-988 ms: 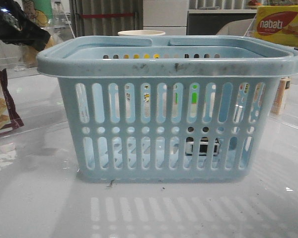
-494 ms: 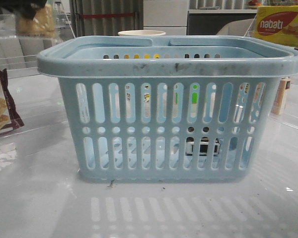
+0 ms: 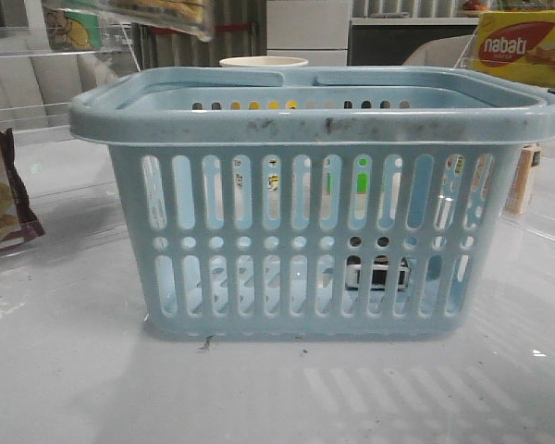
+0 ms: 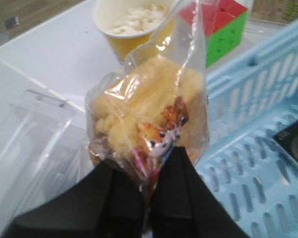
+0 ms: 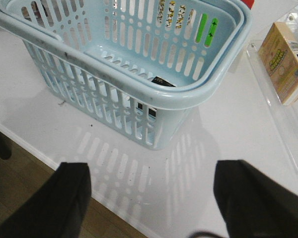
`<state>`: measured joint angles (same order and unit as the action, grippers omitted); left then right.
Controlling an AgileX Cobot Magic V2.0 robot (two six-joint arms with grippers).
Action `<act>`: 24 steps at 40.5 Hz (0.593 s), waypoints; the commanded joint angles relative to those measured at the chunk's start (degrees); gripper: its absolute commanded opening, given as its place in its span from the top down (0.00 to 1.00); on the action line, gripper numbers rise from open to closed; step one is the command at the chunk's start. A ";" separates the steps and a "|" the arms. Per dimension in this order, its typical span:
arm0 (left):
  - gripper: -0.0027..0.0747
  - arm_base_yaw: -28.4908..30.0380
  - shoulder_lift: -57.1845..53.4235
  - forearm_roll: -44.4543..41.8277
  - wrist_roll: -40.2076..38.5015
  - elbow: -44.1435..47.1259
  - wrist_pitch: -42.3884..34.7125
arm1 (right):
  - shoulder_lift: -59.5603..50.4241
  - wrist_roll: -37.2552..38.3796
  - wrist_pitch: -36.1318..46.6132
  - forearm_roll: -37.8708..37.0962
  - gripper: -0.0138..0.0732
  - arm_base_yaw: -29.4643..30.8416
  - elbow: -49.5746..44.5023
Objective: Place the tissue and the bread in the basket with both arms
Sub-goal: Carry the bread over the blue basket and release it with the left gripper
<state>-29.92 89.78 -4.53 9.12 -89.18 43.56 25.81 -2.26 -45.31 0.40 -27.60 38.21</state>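
Note:
The bread bag's lower edge (image 3: 190,30) hangs above the basket's rim (image 3: 180,80), so it is too early to open my left gripper. The bread bag should go about 8 cm across, farther over the basket, and about 6 cm down first.
The light-blue basket (image 3: 314,199) stands mid-table. The tissue (image 3: 379,273), a small flat pack with black markings, lies on the basket floor and shows through the slots; it also shows in the right wrist view (image 5: 161,81) and the left wrist view (image 4: 295,146). My left gripper (image 4: 149,198) is shut on the clear bag of the golden-brown bread (image 4: 144,109) and holds it in the air beside the basket's left rim (image 4: 258,99). The bag's lower edge shows at the top left of the front view (image 3: 157,11). My right gripper (image 5: 151,198) is open and empty, above the table's front edge before the basket (image 5: 139,59).
A cup of popcorn (image 4: 131,25) and a red-green cube (image 4: 221,27) stand behind the basket. A maroon-edged cracker packet (image 3: 0,194) lies at the left. A tan carton (image 3: 523,180) and the yellow nabati box (image 3: 523,46) stand at the right. A clear acrylic stand (image 4: 35,129) lies under the bread.
The bread bag has moved right along the top of the front view, toward the basket. The left arm has risen out of that view. Basket and tissue have not moved.

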 commanded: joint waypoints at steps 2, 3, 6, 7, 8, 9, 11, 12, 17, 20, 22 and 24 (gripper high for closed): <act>0.85 -4.84 0.05 0.17 -0.21 -1.88 -3.65 | 0.26 -0.16 3.84 -0.77 0.14 0.02 1.48; 0.85 -5.51 0.60 0.17 -0.21 -1.88 -3.99 | 0.26 -0.16 3.84 -0.77 0.14 0.02 1.48; 0.85 -7.51 2.34 0.43 -0.33 -1.88 -5.00 | 0.26 -0.16 3.84 -0.77 0.14 0.02 1.48; 0.84 -7.88 3.06 0.56 -0.33 -1.88 -5.28 | 0.26 -0.16 3.84 -0.77 0.14 0.02 1.48; 0.83 -8.20 3.82 1.32 -0.45 -1.88 -5.55 | 0.26 -0.16 3.84 -0.77 0.14 0.02 1.48; 0.81 -8.22 4.36 1.88 -0.45 -1.88 -5.83 | 0.26 -0.16 3.84 -0.77 0.14 0.02 1.48; 0.74 -8.31 5.52 3.64 -0.45 -1.88 -6.06 | 0.26 -0.16 3.84 -0.77 0.14 0.02 1.48; 0.71 -8.31 6.14 4.86 -0.45 -1.88 -6.06 | 0.26 -0.16 3.84 -0.77 0.14 0.02 1.48; 0.45 -8.21 7.67 8.20 -0.45 -1.88 -6.34 | 0.26 -0.16 3.84 -0.77 0.14 0.02 1.48; 0.36 -8.21 7.40 8.57 -0.45 -1.88 -6.81 | 0.26 -0.16 3.84 -0.77 0.14 0.02 1.48; 0.35 -8.21 6.93 8.61 -0.45 -1.88 -6.91 | 0.26 -0.16 3.84 -0.77 0.14 0.02 1.48; 0.35 -8.21 5.99 8.70 -0.45 -1.88 -6.91 | 0.26 -0.16 3.84 -0.77 0.14 0.02 1.48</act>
<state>-37.88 100.20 3.12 9.12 -89.18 40.83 25.81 -2.26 -45.31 0.00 -27.60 38.21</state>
